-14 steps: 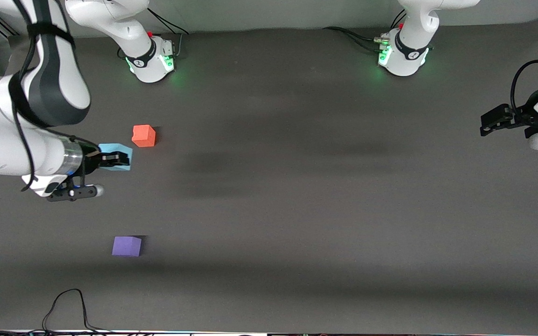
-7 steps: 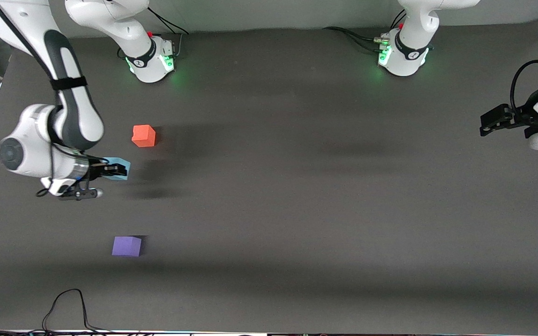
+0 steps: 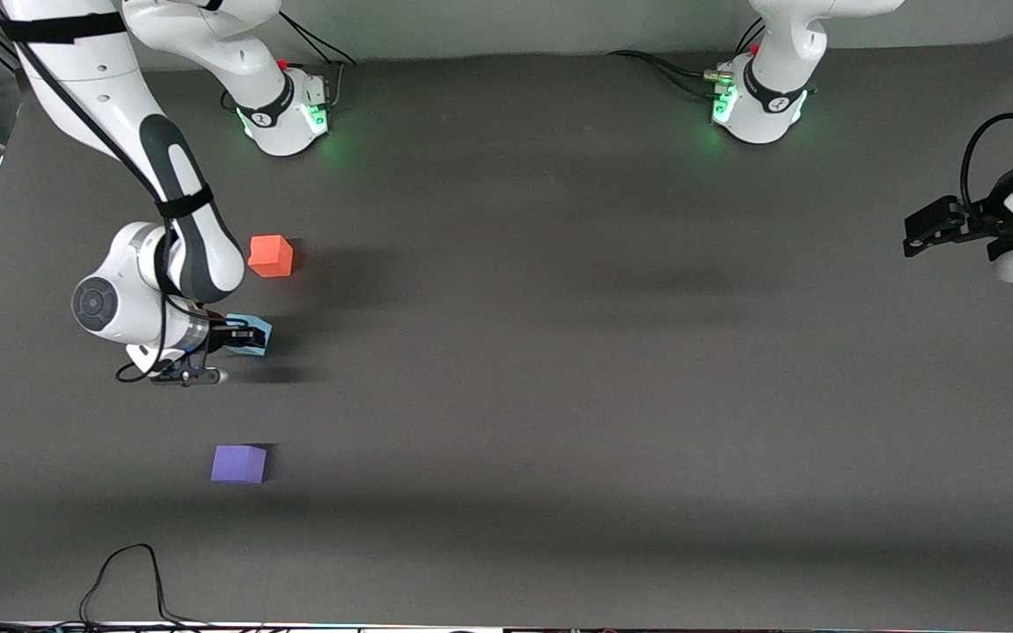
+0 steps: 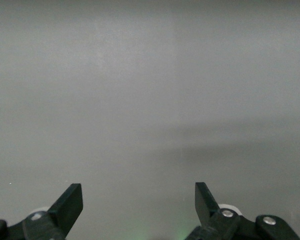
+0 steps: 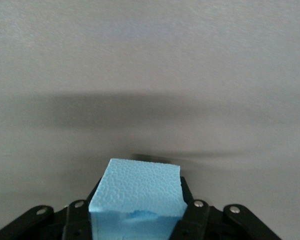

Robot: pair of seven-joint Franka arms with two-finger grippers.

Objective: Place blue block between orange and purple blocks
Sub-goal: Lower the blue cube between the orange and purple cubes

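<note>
The blue block needs to go about 3 cm toward the purple block and about 1 cm lower before the robot's right gripper releases it, because the block's lower edge is still above its shadow on the grey mat.
My right gripper (image 3: 243, 338) is shut on the blue block (image 3: 253, 338), a light sky-blue cube, and holds it low over the mat between the other two cubes. In the right wrist view the blue block (image 5: 137, 197) sits between the black fingers (image 5: 192, 212). The orange block (image 3: 271, 256) lies farther from the front camera than the held cube. The purple block (image 3: 239, 463) lies nearer to the front camera. My left gripper (image 3: 920, 230) waits open and empty at the left arm's end of the table; in its wrist view (image 4: 139, 200) only bare mat shows.
The dark grey mat (image 3: 559, 352) covers the table. A black cable (image 3: 124, 576) loops at the table's front edge near the purple block. The two arm bases (image 3: 287, 105) stand at the table's rear edge.
My right gripper has carried the blue block down and toward the front camera, from beside the orange block to a spot between the orange and purple blocks. The left arm has not moved.
</note>
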